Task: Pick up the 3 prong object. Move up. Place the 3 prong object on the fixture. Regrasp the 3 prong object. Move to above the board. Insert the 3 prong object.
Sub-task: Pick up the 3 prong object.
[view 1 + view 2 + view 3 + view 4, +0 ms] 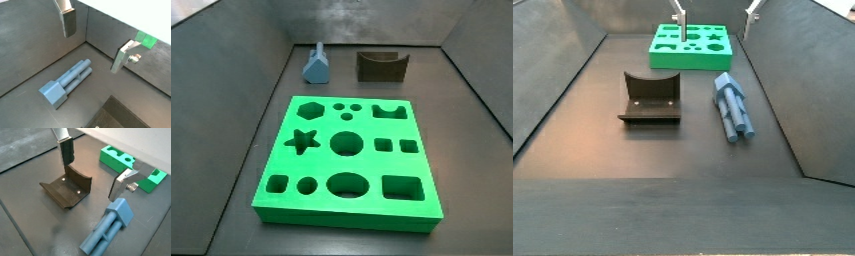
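Note:
Next, my gripper grabs the 3 prong object by its solid block end [315, 74], which leaves its round prongs free to go into the fixture.
The 3 prong object [317, 67], a pale grey-blue block with round prongs, lies flat on the dark floor next to the fixture [381, 65]; both side views show the two apart. My gripper [93, 170] hangs open above the floor with nothing between its fingers [66, 153]. In a wrist view the 3 prong object [110, 225] lies just past one finger and the fixture [67, 190] sits under the other. Another wrist view shows the 3 prong object [67, 82] below the gripper [95, 42]. The green board [321, 165] lies flat nearby. A side view shows the gripper [716, 10] over the floor by the 3 prong object and the fixture.
Grey walls [780, 60] enclose the floor on all sides. The board [107, 159] rises a little above the floor close to the fixture [649, 97] and the 3 prong object [735, 108]. A corner of the walls [85, 35] stands behind the gripper.

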{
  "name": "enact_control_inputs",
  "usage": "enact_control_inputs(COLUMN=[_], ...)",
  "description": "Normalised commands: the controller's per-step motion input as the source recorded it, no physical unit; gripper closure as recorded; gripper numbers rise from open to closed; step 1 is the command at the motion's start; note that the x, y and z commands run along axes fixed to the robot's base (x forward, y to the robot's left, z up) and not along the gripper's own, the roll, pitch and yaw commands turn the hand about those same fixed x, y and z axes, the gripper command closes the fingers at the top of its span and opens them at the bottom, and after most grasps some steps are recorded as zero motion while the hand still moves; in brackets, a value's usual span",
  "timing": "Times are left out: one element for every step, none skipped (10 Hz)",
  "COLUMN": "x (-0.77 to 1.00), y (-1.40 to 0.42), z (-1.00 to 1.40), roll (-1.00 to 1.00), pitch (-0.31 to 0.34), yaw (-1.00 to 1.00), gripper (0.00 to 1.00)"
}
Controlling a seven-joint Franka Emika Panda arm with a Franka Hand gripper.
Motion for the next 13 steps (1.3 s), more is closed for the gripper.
enact_control_inputs(x=[-0.43,-0.32,-0.29,-0.17,-0.08,-0.09,-0.17,-0.11,-0.1,-0.12,-0.07,-0.11,-0.19], y=[-0.31,-0.44,-0.51,-0.41,-0.41,-0.45,-0.5,-0.37,-0.22,-0.09,-0.01,-0.01,-0.01], z=[-0.34,-0.54,-0.51,-0.48,-0.51,-0.49,-0.55,-0.65,-0.49,-0.34,-0.35,-0.41,-0.41], roll=[0.0,0.06,0.18,0.17,0.14,0.09,0.16,0.27,0.23,0.2,0.18,0.21,0.28], pitch=[-0.116,-0.137,-0.041,-0.044,-0.083,-0.147,-0.114,-0.024,0.0,0.02,0.014,0.007,0.049], yaw=[0.01,0.26,0.32,0.36,0.38,0.32,0.22,0.15,0.09,0.11,0.13,0.17,0.25], gripper=[0.0,0.0,0.0,0.0,0.0,0.0,0.0,0.0,0.0,0.0,0.0,0.0,0.0])
